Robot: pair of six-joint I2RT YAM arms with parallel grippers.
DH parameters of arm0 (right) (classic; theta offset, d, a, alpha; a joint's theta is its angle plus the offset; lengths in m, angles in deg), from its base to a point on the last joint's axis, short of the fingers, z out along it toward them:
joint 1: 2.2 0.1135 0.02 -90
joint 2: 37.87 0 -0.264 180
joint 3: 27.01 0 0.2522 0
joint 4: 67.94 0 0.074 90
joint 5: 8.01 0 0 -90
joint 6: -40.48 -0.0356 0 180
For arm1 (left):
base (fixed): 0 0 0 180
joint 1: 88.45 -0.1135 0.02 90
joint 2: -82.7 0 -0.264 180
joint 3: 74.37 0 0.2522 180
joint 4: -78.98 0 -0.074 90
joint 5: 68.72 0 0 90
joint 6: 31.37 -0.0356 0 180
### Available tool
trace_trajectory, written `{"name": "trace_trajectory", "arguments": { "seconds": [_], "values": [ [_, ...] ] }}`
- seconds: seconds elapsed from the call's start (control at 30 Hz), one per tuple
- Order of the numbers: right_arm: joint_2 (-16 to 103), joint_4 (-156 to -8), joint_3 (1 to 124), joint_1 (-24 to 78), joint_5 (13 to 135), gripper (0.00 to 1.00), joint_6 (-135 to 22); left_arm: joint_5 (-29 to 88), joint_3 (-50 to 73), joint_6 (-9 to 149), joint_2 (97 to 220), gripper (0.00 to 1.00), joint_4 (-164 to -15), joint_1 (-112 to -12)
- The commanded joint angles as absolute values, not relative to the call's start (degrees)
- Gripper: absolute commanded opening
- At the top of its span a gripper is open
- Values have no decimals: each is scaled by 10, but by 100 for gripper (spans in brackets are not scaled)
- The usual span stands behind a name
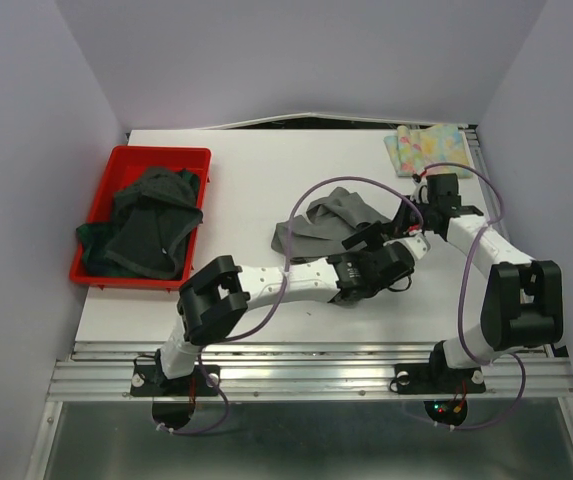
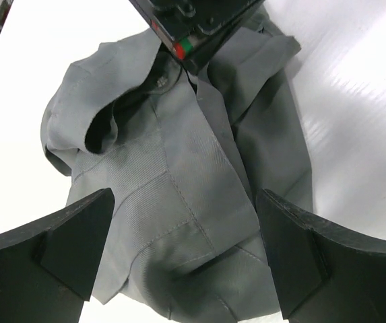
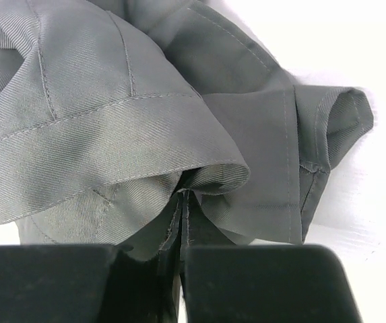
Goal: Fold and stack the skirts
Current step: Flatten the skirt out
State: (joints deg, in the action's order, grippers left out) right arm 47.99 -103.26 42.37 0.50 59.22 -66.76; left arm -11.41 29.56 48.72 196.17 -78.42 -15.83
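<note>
The left gripper grabs the grey skirt's near fold (image 1: 390,238) (image 2: 201,237) next, apart from my right gripper's hem, to spread the skirt for folding.
A crumpled grey skirt (image 1: 318,226) lies mid-table. My right gripper (image 1: 407,216) is at its right edge and is shut on a hem of the grey skirt (image 3: 112,114); the cloth edge runs down between the black jaws of the right gripper (image 3: 181,250). My left gripper (image 2: 184,202) hangs open just above the near part of the grey skirt (image 2: 179,148), fingers wide on either side of a fold, holding nothing. In the top view the left gripper (image 1: 368,240) is close beside the right one. A folded pastel floral skirt (image 1: 428,150) lies at the back right corner. Dark skirts (image 1: 148,228) are piled in a bin.
The red plastic bin (image 1: 94,205) stands at the left edge of the table. The right gripper's body (image 2: 193,23) crowds the top of the left wrist view. Bare white table (image 1: 266,160) lies behind the grey skirt.
</note>
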Motion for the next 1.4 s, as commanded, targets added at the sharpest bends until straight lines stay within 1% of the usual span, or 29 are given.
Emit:
{"name": "trace_trajectory", "arguments": {
  "seconds": [0.0, 0.2, 0.27, 0.3, 0.37, 0.4, 0.47, 0.5, 0.57, 0.6, 0.67, 0.73, 0.87, 0.9, 0.97, 1.07, 1.27, 1.37],
  "values": [
    [454, -1004, 419, -2, 593, 1, -681, -148, 316, 503, 1976, 98, -797, -156],
    [444, -1005, 418, -13, 597, 1, -688, -179, 289, 505, 1985, 98, -812, -159],
    [442, -1005, 415, -13, 598, 1, -688, -189, 284, 503, 1985, 93, -813, -165],
    [442, -1004, 416, -13, 598, 1, -687, -194, 281, 502, 1982, 86, -813, -168],
    [442, -1006, 414, -13, 601, 1, -684, -199, 274, 503, 1965, 77, -809, -182],
    [441, -1005, 414, -13, 605, 1, -683, -200, 270, 500, 1955, 68, -809, -187],
    [440, -1006, 412, -13, 607, 1, -682, -204, 252, 491, 1931, 59, -814, -196],
    [440, -1006, 412, -13, 607, 1, -682, -202, 244, 486, 1904, 50, -813, -199],
    [443, -1004, 412, -13, 605, 1, -680, -193, 223, 477, 1865, 40, -808, -208],
    [444, -1005, 412, -13, 605, 1, -678, -188, 218, 478, 1853, 32, -801, -209],
    [445, -1006, 414, -13, 605, 1, -674, -181, 209, 476, 1830, 25, -783, -213],
    [444, -1006, 417, -13, 603, 1, -669, -173, 193, 475, 1798, 16, -772, -217],
    [440, -1006, 420, -13, 602, 1, -657, -139, 157, 469, 1741, 5, -759, -232],
    [440, -1007, 421, -13, 601, 1, -650, -125, 154, 468, 1721, 0, -755, -240],
    [437, -1007, 423, -13, 601, 1, -642, -93, 151, 467, 1705, 0, -744, -270],
    [437, -1012, 427, -13, 608, 1, -622, -4, 144, 462, 1675, 0, -723, -319],
    [418, -1020, 429, -13, 667, 1, -574, 64, 129, 440, 1613, 0, -724, -384],
    [403, -1020, 422, -13, 670, 1, -557, 122, 108, 424, 1584, 0, -721, -410]
  ]
}}
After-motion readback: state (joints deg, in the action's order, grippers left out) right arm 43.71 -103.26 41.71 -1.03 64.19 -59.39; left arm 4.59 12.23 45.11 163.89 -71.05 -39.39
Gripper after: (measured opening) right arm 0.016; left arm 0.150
